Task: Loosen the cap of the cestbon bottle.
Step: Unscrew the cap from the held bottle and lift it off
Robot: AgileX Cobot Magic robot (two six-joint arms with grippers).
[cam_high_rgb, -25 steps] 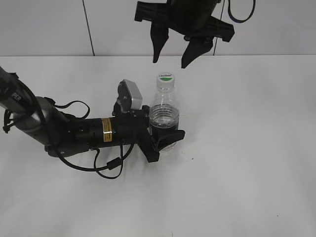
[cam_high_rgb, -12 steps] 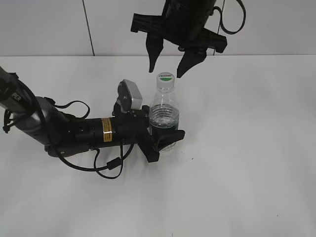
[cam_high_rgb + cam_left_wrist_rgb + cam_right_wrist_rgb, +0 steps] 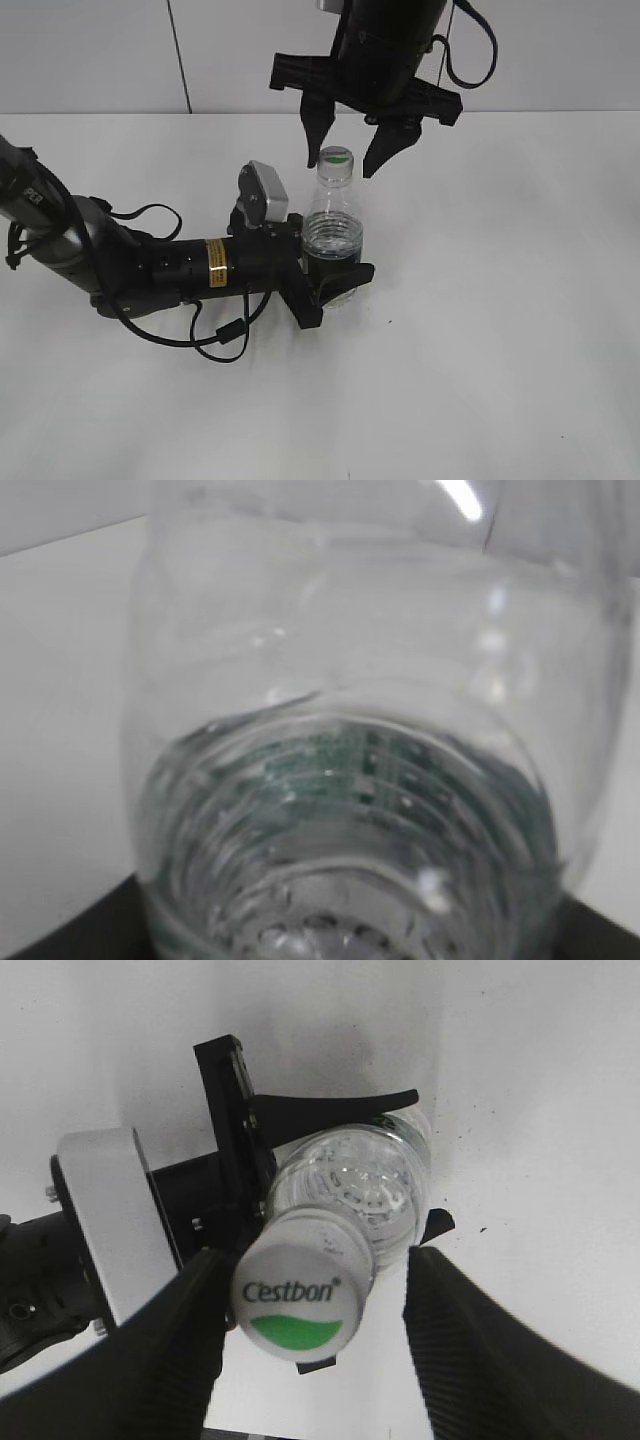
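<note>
My right gripper grabs the bottle by its white cap (image 3: 335, 158) (image 3: 303, 1295) next, free to loosen, since my left gripper stays shut around the bottle's lower body.
The cestbon bottle (image 3: 333, 235) stands upright on the white table, clear with no label band. My left gripper (image 3: 335, 283) lies low on the table and is shut on the bottle's lower body; in the left wrist view the bottle (image 3: 340, 780) fills the frame. The white cap (image 3: 335, 158) with a green mark sits on the neck. My right gripper (image 3: 345, 160) hangs above it, open, with one finger on each side of the cap, apart from it. In the right wrist view the cap (image 3: 303, 1295) sits between the fingers (image 3: 318, 1345), closer to the left one.
The left arm and its cables (image 3: 150, 265) stretch across the table's left half. A white wall with a dark seam (image 3: 178, 55) stands behind the table. The table surface (image 3: 500, 300) is plain white.
My right gripper has come down and a little left, so its open fingers now flank the cap. The left gripper and the bottle have not moved.
</note>
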